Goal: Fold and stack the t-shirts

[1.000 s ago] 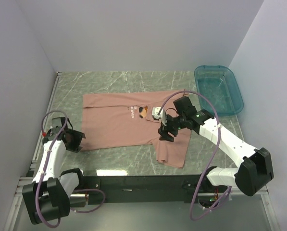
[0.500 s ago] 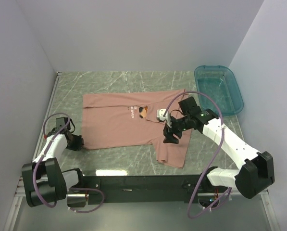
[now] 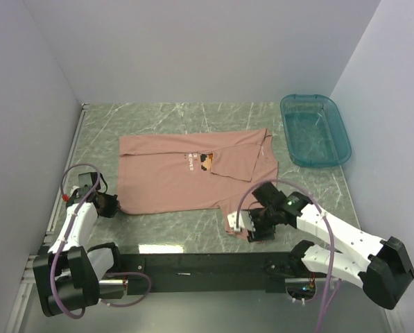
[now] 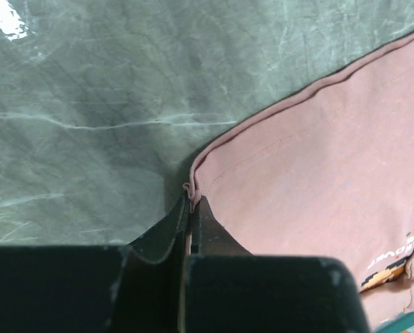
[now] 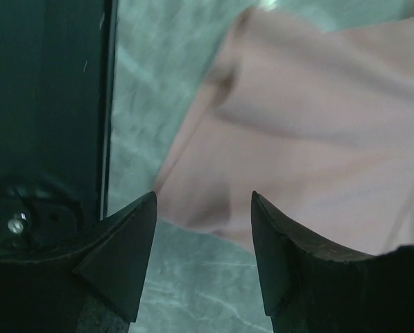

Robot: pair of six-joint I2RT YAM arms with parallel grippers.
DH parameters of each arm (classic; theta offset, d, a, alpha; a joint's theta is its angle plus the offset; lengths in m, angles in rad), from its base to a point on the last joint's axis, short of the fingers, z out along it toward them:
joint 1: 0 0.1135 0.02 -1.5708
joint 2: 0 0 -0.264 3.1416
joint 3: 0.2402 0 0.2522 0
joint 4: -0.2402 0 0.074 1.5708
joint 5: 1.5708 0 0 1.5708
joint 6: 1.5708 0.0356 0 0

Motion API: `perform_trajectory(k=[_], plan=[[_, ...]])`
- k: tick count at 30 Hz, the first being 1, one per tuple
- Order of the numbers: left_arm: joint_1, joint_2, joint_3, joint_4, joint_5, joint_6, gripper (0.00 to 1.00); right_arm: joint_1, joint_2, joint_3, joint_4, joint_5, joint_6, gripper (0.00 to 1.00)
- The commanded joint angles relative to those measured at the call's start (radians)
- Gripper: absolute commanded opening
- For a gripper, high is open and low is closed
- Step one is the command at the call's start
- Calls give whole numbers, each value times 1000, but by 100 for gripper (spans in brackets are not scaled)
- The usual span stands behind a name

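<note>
My right gripper is to grab the outer edge of the near flap next, to fold that side of the dusty-pink t-shirt inward alongside my left gripper.
The dusty-pink t-shirt [image 3: 168, 182] lies spread on the green marbled table, its far side folded in and one flap reaching toward the near edge. The chest print [image 3: 205, 161] shows at the fold. My left gripper [image 3: 114, 206] sits at the shirt's near-left corner and is shut on the hem there; in the left wrist view the hem is pinched between the fingertips [image 4: 191, 198], with the t-shirt [image 4: 317, 159] spreading to the right. My right gripper [image 3: 252, 224] hangs open at the near-right flap. Its fingers straddle the edge of the t-shirt [image 5: 317, 125] with nothing between them [image 5: 203, 201].
A teal plastic bin [image 3: 316, 130] stands at the far right of the table. The black front rail [image 3: 193, 263] runs along the near edge, close beside the right gripper, and fills the left of the right wrist view [image 5: 47, 104]. White walls enclose the table.
The left gripper closed onto the shirt's near-left corner. The right arm moved from the shirt's middle toward the near edge, to the near-right flap, jaws still open.
</note>
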Motion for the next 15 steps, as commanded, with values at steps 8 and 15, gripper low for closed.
perform_trajectory(k=[8, 15], plan=[[-4, 8, -6, 23, 34, 21, 0, 55, -159, -169, -21, 171, -328, 62], [-4, 16, -3, 26, 34, 24, 0, 115, -98, -207, 62, 164, -311, 57]])
